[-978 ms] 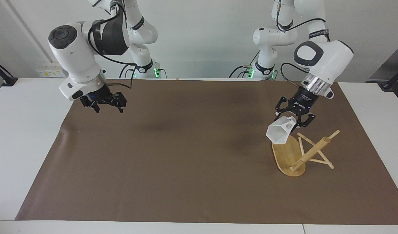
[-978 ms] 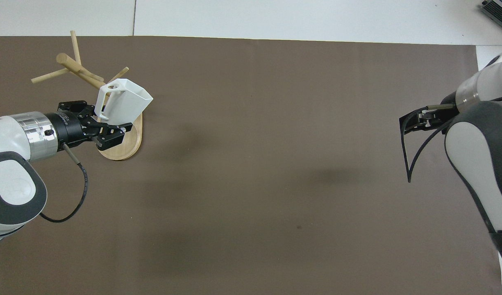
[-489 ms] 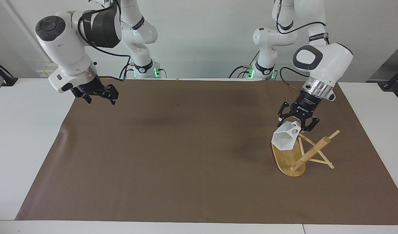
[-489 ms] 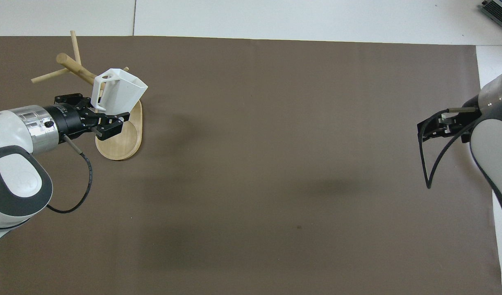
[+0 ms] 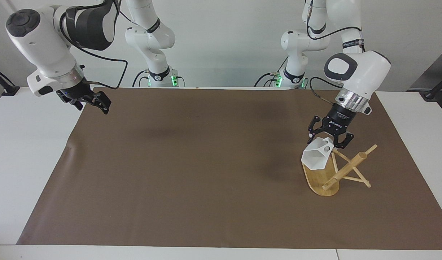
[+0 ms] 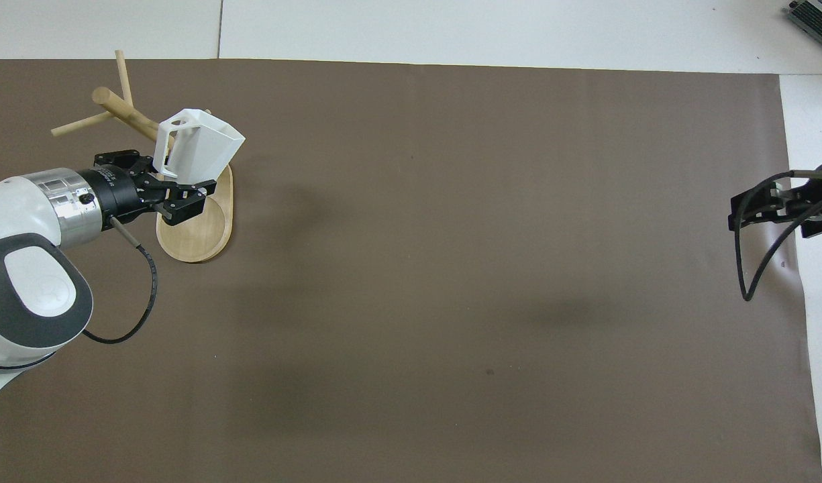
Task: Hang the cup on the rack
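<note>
My left gripper needs to move the cup toward the post before letting go of the cup, because the tilted cup's handle (image 6: pixel 163 147) is still short of the thick post (image 6: pixel 123 111).
My left gripper (image 5: pixel 329 140) (image 6: pixel 170 189) is shut on the handle end of the white faceted cup (image 5: pixel 315 156) (image 6: pixel 204 144). The cup hangs tilted in the air over the oval base of the bamboo rack (image 5: pixel 319 180) (image 6: pixel 197 231), its mouth pointing away from the robots, close beside a thin peg. The rack's thick post (image 5: pixel 347 168) (image 6: pixel 123 111) stands toward the left arm's end of the table, with pegs sticking out of it. My right gripper (image 5: pixel 92 102) (image 6: pixel 767 204) is open, holds nothing and hangs over the mat's edge at the right arm's end.
A brown mat (image 5: pixel 206 173) (image 6: pixel 451 268) covers most of the white table (image 5: pixel 26 144). A cable loops from each wrist.
The right arm has lifted and swung outward toward its own end of the table. The left gripper has carried the cup a little closer to the rack's post and pegs.
</note>
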`<state>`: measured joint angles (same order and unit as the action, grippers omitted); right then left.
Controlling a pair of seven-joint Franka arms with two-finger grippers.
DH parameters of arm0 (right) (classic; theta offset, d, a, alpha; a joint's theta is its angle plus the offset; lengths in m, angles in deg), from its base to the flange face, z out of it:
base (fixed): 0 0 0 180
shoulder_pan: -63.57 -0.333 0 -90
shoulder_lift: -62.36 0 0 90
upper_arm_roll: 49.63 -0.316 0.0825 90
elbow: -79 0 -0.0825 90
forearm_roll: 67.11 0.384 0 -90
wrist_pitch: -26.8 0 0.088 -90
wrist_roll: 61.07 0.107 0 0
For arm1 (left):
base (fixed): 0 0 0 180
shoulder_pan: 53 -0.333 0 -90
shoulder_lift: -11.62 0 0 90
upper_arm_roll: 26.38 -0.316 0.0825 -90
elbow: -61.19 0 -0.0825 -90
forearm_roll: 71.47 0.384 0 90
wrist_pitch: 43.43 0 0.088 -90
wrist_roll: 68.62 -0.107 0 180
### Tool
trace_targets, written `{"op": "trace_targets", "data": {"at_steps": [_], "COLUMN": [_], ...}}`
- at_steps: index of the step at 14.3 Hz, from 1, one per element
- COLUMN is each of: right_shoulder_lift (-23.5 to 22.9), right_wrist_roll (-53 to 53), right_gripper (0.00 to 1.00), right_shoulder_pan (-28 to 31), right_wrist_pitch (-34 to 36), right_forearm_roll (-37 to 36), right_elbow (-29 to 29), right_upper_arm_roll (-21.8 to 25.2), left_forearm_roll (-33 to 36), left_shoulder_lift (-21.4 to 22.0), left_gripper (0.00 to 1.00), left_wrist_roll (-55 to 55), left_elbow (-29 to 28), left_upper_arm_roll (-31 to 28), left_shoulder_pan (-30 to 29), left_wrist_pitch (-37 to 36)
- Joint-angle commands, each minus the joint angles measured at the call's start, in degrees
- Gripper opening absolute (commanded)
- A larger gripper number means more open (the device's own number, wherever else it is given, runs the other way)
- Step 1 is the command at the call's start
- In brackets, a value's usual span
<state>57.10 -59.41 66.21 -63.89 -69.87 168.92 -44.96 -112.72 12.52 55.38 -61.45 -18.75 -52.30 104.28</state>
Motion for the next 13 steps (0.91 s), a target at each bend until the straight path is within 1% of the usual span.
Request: {"op": "trace_targets", "data": {"at_steps": [1,6,10,11,13], "right_shoulder_lift": [0.7,1.5,1.4,1.4,1.5], "right_wrist_roll": [1.0,1.1,2.2,2.3,2.2], "right_gripper": [1.00,1.00,1.00,1.00,1.00], "right_shoulder_pan": [-0.1,-0.2,-0.3,-0.2,-0.3], "right_wrist_pitch": [-3.8,-5.1,-2.6,-1.9,-1.5], "right_forearm_roll": [-0.6,0.0,0.0,-0.1,0.0], "right_elbow": [0.2,-0.3,-3.0,-4.0,-4.4], "right_upper_arm_roll": [0.1,-0.4,-0.9,-1.8,-2.0], "left_forearm_roll": [0.9,0.9,0.9,0.9,0.9], "left_shoulder_lift": [-0.8,-1.0,-2.1,-2.2,-2.6], "left_gripper": [0.00,0.00,0.00,0.00,0.00], "left_wrist_roll": [1.4,1.5,1.3,1.4,1.5], "left_elbow": [0.8,0.8,1.2,1.3,1.7], "left_upper_arm_roll": [-0.4,-0.4,-0.5,-0.5,-0.8], "left_shoulder_pan": [0.3,0.0,-0.1,-0.2,-0.2], "left_wrist_pitch": [1.8,2.4,3.7,4.1,4.0]}}
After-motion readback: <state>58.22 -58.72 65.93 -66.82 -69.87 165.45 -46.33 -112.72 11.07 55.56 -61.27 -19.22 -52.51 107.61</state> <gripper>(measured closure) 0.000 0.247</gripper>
